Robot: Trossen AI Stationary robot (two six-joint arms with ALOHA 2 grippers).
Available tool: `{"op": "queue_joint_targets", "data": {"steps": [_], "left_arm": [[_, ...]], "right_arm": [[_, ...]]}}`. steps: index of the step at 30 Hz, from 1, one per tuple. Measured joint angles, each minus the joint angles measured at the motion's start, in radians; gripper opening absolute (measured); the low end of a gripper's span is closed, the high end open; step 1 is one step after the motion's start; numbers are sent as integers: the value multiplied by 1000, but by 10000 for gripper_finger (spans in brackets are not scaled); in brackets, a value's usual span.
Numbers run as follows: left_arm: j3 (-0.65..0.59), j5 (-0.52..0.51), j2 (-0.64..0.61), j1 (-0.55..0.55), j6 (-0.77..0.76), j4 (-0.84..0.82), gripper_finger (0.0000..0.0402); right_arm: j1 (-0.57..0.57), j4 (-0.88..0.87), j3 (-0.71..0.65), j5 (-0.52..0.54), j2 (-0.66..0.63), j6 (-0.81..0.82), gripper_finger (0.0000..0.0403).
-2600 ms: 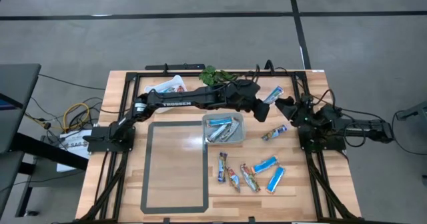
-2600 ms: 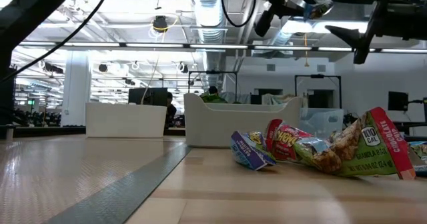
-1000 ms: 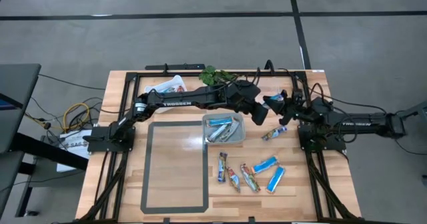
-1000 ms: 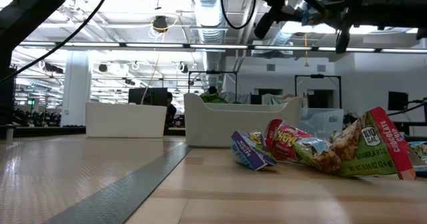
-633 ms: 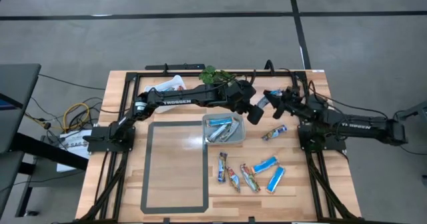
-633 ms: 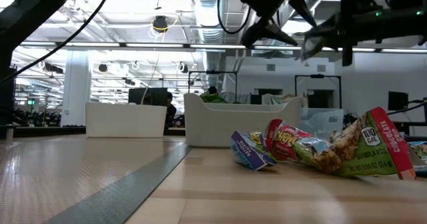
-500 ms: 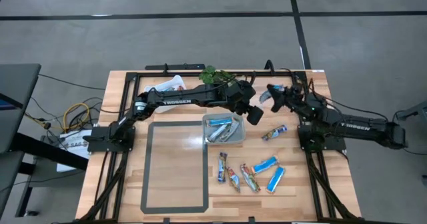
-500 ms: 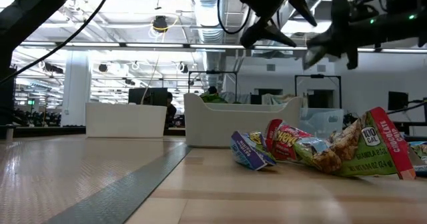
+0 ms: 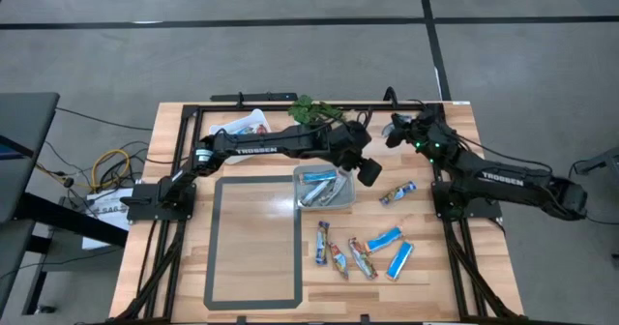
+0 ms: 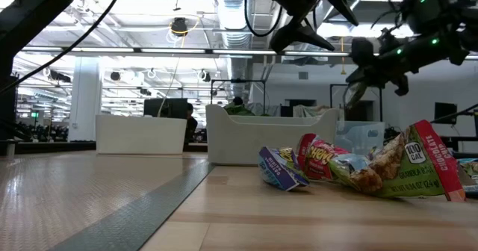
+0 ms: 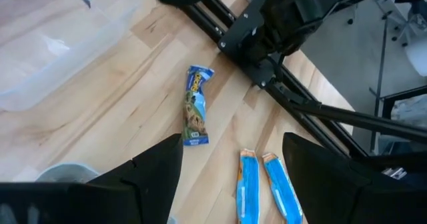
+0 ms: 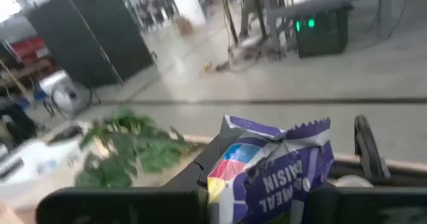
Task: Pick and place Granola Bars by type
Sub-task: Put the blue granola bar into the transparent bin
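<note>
My right gripper should stay closed on the purple-blue bar (image 12: 277, 164) until the bar is lower. The bar is high above the clear container at the table's far edge.
My right gripper (image 9: 395, 132) hangs over the table's far right part, shut on a purple-blue granola bar (image 12: 277, 164). My left gripper (image 9: 366, 169) stands open and holds nothing, above the right rim of a clear bin (image 9: 348, 197) that holds silver-grey bars (image 9: 319, 184). In the left wrist view its fingers (image 11: 159, 177) frame a multicoloured bar (image 11: 195, 107) and two blue bars (image 11: 248, 184) lying flat on the wood. More bars (image 9: 338, 257) lie in a loose row near the front right. My right gripper pinches the purple-blue bar between its two fingers, partway along the wrapper. The wrapper's jagged end (image 12: 293, 127) sticks out forward past the fingers, crumpled. The bar is lifted clear of the table.
A green plant sprig (image 9: 309, 107) lies at the far edge, close to my right gripper. A white container (image 9: 242, 125) sits at the far left. A grey taped rectangle (image 9: 256, 238) marks the left half of the table. Black frame rails (image 9: 455, 238) run along the sides.
My left gripper has opened, let go of the purple-blue bar and drawn back a little toward the bin. My right gripper, having closed on the bar, has carried it a little toward the table's far edge.
</note>
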Motion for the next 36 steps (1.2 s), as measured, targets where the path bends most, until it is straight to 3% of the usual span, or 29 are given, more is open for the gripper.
{"op": "queue_joint_targets", "data": {"steps": [19,26,36], "left_arm": [[0,9,0,0,-14,-33,251],[0,10,0,-9,-14,-38,251],[0,8,0,-19,-8,-69,251]], "right_arm": [[-37,-314,304,-23,464,18,40],[-54,-314,310,-105,512,19,56],[-87,-309,310,-155,513,19,134]]}}
